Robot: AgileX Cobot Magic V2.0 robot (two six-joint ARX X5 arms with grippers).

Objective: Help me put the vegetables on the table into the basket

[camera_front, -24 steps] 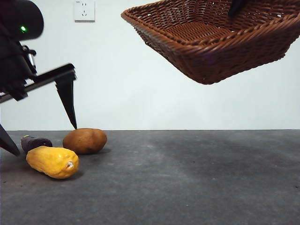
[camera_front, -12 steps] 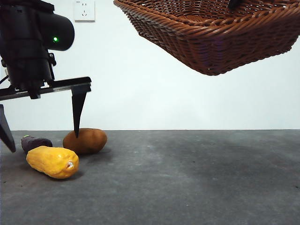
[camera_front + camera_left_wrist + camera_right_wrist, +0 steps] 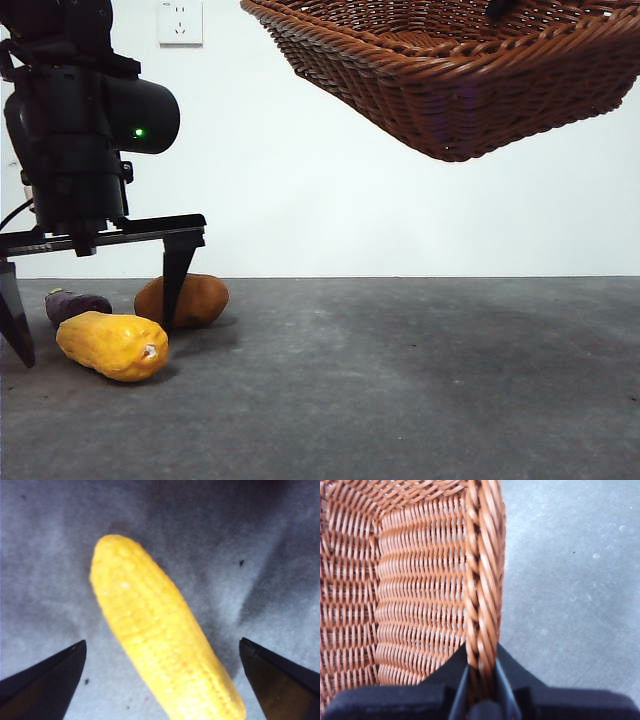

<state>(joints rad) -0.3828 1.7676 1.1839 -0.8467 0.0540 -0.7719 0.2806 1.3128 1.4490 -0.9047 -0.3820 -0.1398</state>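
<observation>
The bumpy yellow vegetable needs to go into the basket (image 3: 460, 70). My left gripper should grab it around its long body (image 3: 108, 343) next.
On the dark grey table (image 3: 400, 380) at the left lie a bumpy yellow vegetable (image 3: 112, 345) (image 3: 165, 645), a brown potato (image 3: 195, 298) behind it, and a small purple eggplant (image 3: 75, 303). My left gripper (image 3: 95, 300) (image 3: 160, 680) stands open, its jaws straddling the yellow vegetable without touching it. The woven basket (image 3: 460, 70) (image 3: 410, 580) hangs tilted in the air at the upper right. My right gripper (image 3: 481, 680) is shut on the basket's braided rim.
A white wall with a power socket (image 3: 180, 22) stands behind the table. The left arm's dark body (image 3: 70, 130) rises above the vegetables.
The left gripper has come down and turned level, so its jaws now straddle the yellow vegetable. The basket rose slightly and then held still.
</observation>
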